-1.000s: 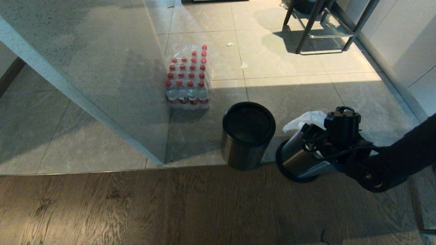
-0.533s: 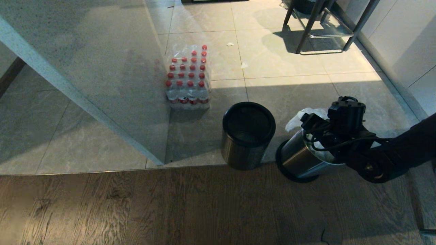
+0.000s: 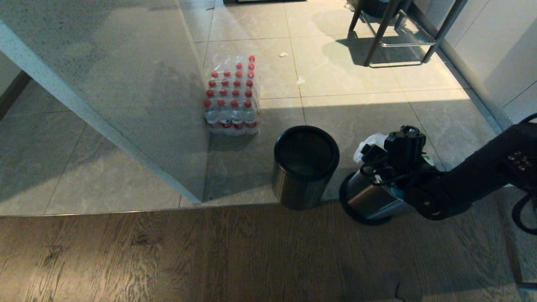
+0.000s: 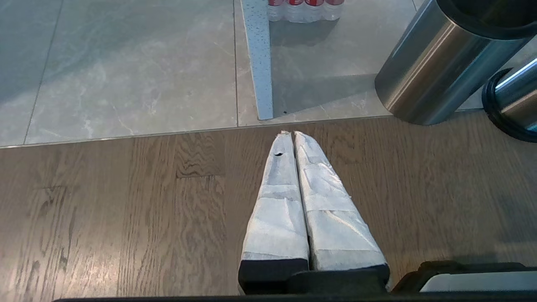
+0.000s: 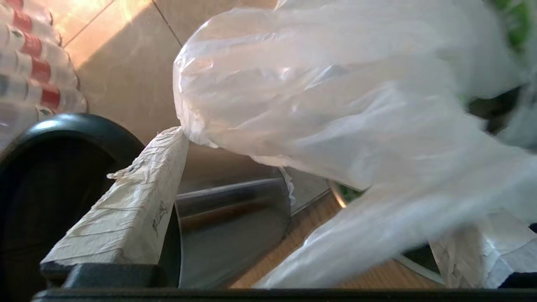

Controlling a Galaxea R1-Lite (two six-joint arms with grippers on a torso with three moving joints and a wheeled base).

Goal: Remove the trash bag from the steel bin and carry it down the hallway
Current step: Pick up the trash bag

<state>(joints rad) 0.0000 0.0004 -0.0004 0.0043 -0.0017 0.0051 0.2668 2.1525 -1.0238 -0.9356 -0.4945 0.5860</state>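
Note:
My right gripper grabs the trash bag by its loose top (image 3: 371, 145) next, to pull it out of the steel bin (image 3: 367, 199).
The steel bin (image 3: 367, 199) with a black base band stands where the wood floor meets the tiled hallway floor (image 3: 356, 113); its base also shows in the left wrist view (image 4: 509, 105). The white trash bag (image 3: 371, 142) bulges out of its top. My right gripper (image 3: 371, 155) hovers over the bin mouth, open. In the right wrist view the crinkly bag (image 5: 319, 96) fills the space between the wide-apart taped fingers (image 5: 126, 209). My left gripper (image 4: 292, 135) is shut and empty, high above the wood floor, left of both bins.
A second steel bin (image 3: 305, 165), open and without a base band, stands just left of the first. A pack of red-capped bottles (image 3: 231, 98) leans at a grey partition wall (image 3: 126, 105). Metal stool legs (image 3: 394, 37) stand far right.
My right arm has swung left and down over the bin. The gripper now sits on top of the bag and covers more of it. Bins have not moved.

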